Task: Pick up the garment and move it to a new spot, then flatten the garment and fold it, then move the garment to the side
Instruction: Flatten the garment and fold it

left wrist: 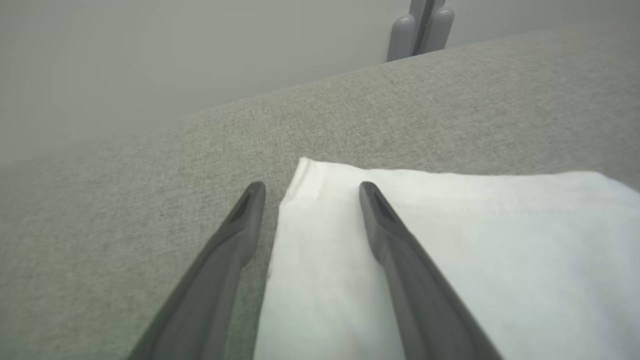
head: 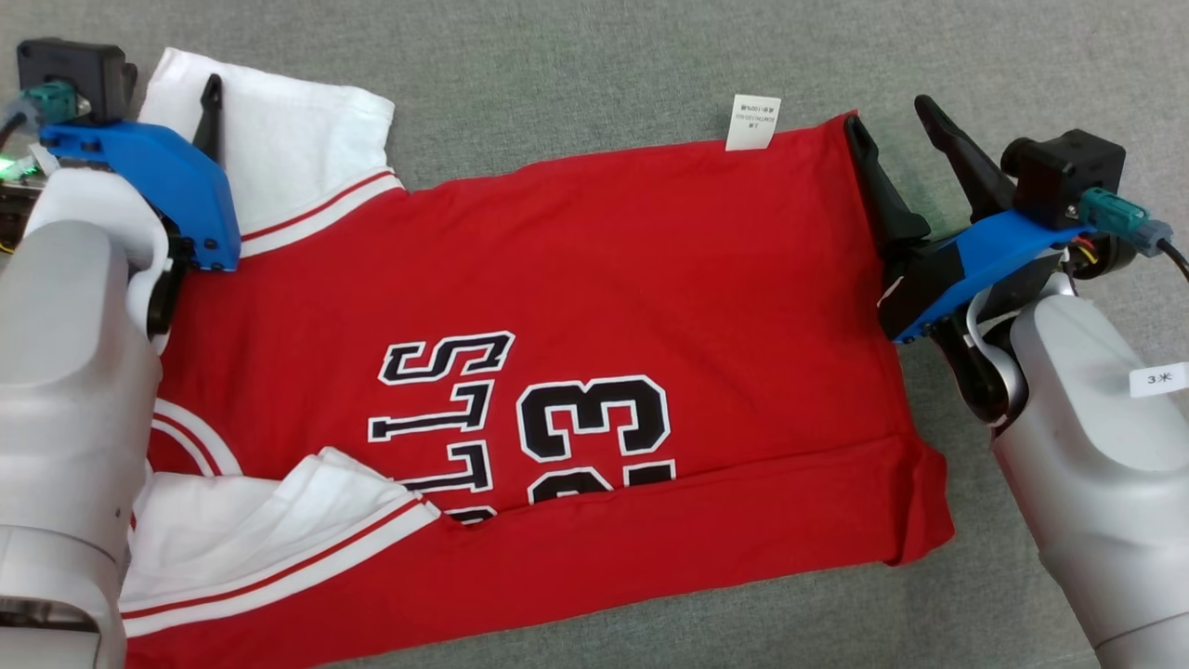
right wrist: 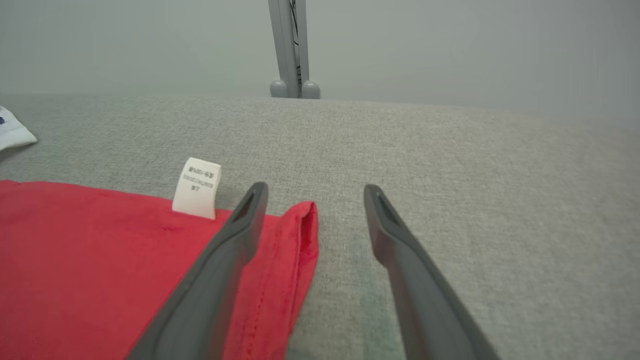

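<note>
The red garment will be grabbed by its hem corner (head: 842,123) next to the white label (head: 752,121) with my right gripper, so that I can fold it.
The garment (head: 604,279) is a red jersey with white sleeves and black lettering, spread on the grey surface, its near edge folded up over the number. A white label (head: 752,121) sticks out at the far edge. My left gripper (head: 186,98) is open over the far white sleeve (left wrist: 450,240). In the left wrist view that gripper (left wrist: 311,190) has one finger above the sleeve and the other above bare surface. My right gripper (head: 896,125) is open at the garment's far right corner (right wrist: 305,235). There it (right wrist: 315,192) straddles the red hem, next to the label (right wrist: 196,187).
The grey fabric surface (head: 576,65) runs beyond the garment on all sides. A grey stand post (right wrist: 292,50) rises behind its far edge, also seen as a post (left wrist: 420,25) in the left wrist view. A bit of white fabric (right wrist: 12,132) lies at the left.
</note>
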